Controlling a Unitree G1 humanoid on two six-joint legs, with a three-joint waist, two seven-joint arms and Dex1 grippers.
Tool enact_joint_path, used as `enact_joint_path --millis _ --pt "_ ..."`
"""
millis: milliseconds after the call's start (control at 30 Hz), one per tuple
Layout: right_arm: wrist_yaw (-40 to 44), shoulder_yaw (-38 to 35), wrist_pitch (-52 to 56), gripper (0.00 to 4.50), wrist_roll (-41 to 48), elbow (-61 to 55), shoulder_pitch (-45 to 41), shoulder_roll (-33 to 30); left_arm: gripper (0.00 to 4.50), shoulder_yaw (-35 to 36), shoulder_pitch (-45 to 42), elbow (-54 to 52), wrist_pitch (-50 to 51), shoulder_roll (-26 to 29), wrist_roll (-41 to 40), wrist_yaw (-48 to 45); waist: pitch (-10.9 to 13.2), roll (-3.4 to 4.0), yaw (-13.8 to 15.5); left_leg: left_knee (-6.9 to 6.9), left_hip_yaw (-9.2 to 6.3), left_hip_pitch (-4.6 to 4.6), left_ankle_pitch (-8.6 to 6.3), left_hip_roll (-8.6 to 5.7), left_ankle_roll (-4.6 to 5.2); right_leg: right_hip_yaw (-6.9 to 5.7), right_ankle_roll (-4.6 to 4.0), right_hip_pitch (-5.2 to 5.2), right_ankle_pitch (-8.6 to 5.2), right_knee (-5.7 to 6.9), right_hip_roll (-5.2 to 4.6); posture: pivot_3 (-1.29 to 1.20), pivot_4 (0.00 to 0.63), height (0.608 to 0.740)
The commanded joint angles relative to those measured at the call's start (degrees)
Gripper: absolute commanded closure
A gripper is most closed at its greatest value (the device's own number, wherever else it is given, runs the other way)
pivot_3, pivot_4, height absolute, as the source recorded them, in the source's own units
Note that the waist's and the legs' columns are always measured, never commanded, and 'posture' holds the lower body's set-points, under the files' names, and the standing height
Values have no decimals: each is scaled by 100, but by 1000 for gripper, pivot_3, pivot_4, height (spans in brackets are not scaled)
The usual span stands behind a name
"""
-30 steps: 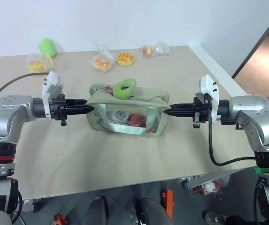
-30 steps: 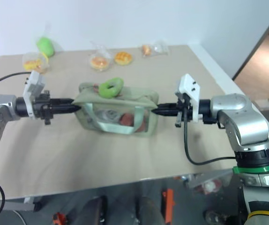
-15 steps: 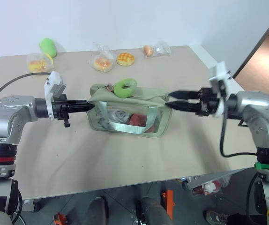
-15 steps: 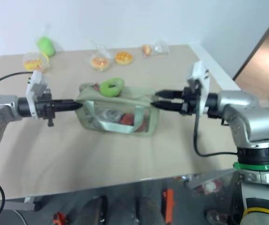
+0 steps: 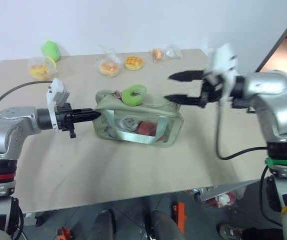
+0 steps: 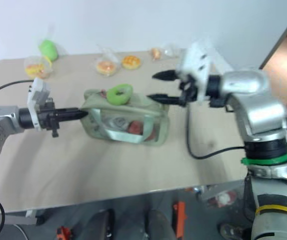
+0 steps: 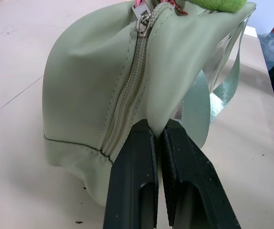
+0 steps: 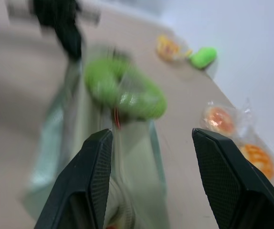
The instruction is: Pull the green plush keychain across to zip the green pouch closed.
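Observation:
My right gripper is going to grab the green plush keychain next. It should take it by its soft plush ring (image 5: 132, 89) to draw the zipper closed along the pouch (image 5: 138, 125).
The pale green pouch (image 5: 138, 125) with a clear front window stands mid-table. The bright green plush keychain (image 5: 133, 93) rests on its top near the middle, by the zipper pull (image 7: 143, 18). My left gripper (image 5: 96, 114) is shut on the fabric at the pouch's left end, pinching it beside the zipper (image 7: 157, 132). My right gripper (image 5: 168, 87) hangs open above the pouch's right end, touching nothing. In the right wrist view the blurred keychain (image 8: 127, 93) lies ahead of the spread fingers (image 8: 91, 176).
At the back of the table lie clear bags of buns (image 5: 109, 66) (image 5: 133, 62) (image 5: 163, 53) (image 5: 40, 67) and a loose green plush (image 5: 50, 50). The table's right edge (image 5: 243, 82) runs close behind my right arm.
My right gripper has let go of the pouch's right end, opened, rolled, and risen up and leftward over the pouch. The left gripper keeps its pinch in place.

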Motion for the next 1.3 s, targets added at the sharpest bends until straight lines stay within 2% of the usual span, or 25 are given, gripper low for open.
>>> enact_joint_path --millis 33,333,533,800,1200,1233,1300 --pt "-184 223 -1376 1779 -983 355 -451 29 4500 102 -7 -173 57 -1 -122 54 0 0 17 0 1 -4 0 0 0 1 2 -4 -1 0 0 0 150 740" --pt "41 163 -2157 1779 -1136 888 -813 320 4500 146 57 -171 53 -8 -158 132 0 -1 46 -4 2 -10 -3 1 -2 4 2 -11 -3 0 1 0 150 740" --pt "591 379 -2357 1779 -1068 693 -736 403 4500 147 -29 -90 76 -49 -172 210 0 -1 61 -1 3 -9 -2 1 -3 5 0 -9 0 1 1 0 150 740" --pt "531 511 -2723 1779 -1381 1095 -965 767 4500 177 25 -211 132 -78 -240 299 0 -1 71 -1 4 -8 -2 1 -3 5 0 -9 2 3 1 0 150 740" --pt "626 609 -2832 1779 -1393 1454 -1142 1222 4500 272 225 -394 150 -67 -375 511 0 -1 74 -1 4 -6 -1 2 -4 5 -2 -9 3 7 1 0 150 740" --pt "630 601 -2818 2280 -1377 1473 -1150 1248 4500 277 235 -400 149 -68 -381 522 0 -1 74 -1 4 -6 -1 2 -4 5 -2 -9 3 7 1 0 150 740" --pt "651 595 -2844 2533 -1367 1499 -1150 1273 4500 282 246 -415 156 -74 -397 551 0 -1 75 -1 4 -5 -1 2 -4 5 -2 -9 3 8 1 0 150 740"
